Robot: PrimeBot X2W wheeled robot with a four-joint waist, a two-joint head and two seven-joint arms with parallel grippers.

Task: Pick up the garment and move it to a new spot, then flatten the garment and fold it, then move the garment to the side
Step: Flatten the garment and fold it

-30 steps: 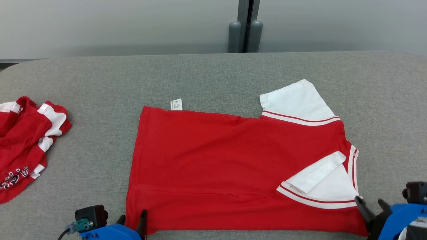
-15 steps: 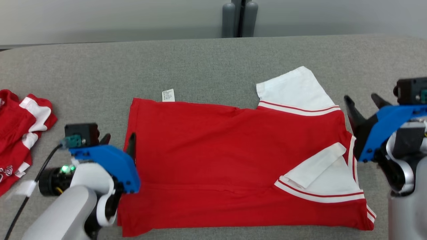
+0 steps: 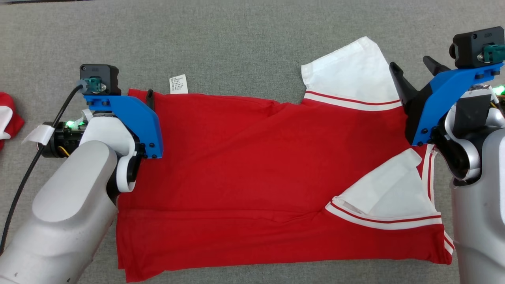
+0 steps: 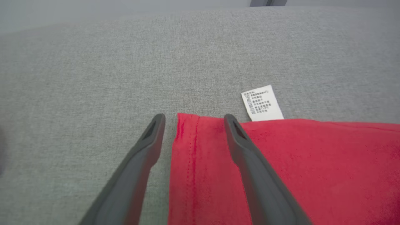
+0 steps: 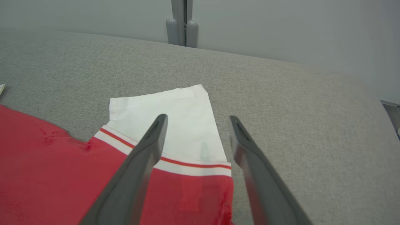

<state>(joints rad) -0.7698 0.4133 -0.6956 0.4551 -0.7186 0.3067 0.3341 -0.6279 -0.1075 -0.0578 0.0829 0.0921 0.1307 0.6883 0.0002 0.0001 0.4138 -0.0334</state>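
The red garment is spread out, with its hem corner (image 3: 137,94) beside the white care label (image 3: 178,84). My left gripper should grab the garment by that corner next, so I can fold it afterwards.
A red garment (image 3: 252,165) with white sleeves lies spread on the grey table (image 3: 236,43), its lower edge folded up. My left gripper (image 3: 144,95) hangs open over the garment's far left corner (image 4: 187,131); one finger is over the red cloth and the other over bare table, beside the white care label (image 4: 262,103). My right gripper (image 3: 410,63) stands open at the far right. In the right wrist view that gripper (image 5: 197,117) straddles the right edge of the far white sleeve (image 5: 181,115). Neither gripper holds anything.
A second red and white garment (image 3: 8,118) shows at the left edge. The near sleeve (image 3: 390,193) lies folded over the red body. Two grey posts (image 5: 181,31) stand behind the table's far edge. Bare cloth surface stretches beyond the garment.
The head camera has tilted down, shifting the whole picture. Both arms have reached forward from the near edge, the left to the far left corner and the right to the far sleeve.
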